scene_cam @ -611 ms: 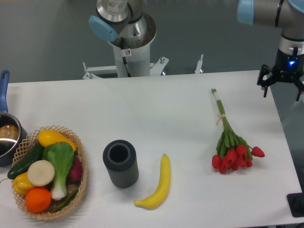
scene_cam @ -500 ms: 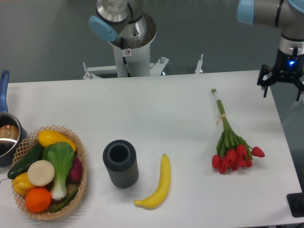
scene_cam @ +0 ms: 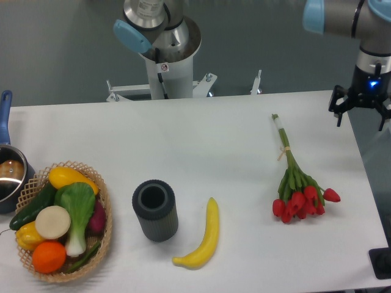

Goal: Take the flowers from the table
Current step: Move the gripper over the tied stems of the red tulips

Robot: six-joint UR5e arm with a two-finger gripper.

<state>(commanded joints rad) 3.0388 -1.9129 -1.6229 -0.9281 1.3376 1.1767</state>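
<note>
I should next grab the flowers (scene_cam: 297, 183) by their green stems to pick them up from the table.
The flowers (scene_cam: 297, 183) lie on the white table (scene_cam: 201, 146) at the right: red tulip heads toward the front, green stems running back-left to a pale band near the stem ends. My gripper (scene_cam: 361, 117) hangs at the table's far right edge, up and to the right of the stem ends, well apart from the bunch. Its dark fingers (scene_cam: 337, 110) are spread and nothing is between them.
A yellow banana (scene_cam: 203, 238) lies front centre. A dark ribbed cylinder cup (scene_cam: 155, 210) stands left of it. A wicker basket of vegetables and fruit (scene_cam: 61, 220) sits front left, next to a pot with a blue handle (scene_cam: 7, 171). The arm's base (scene_cam: 166, 49) stands behind the table.
The gripper has shifted very slightly to the left; everything on the table is unchanged.
</note>
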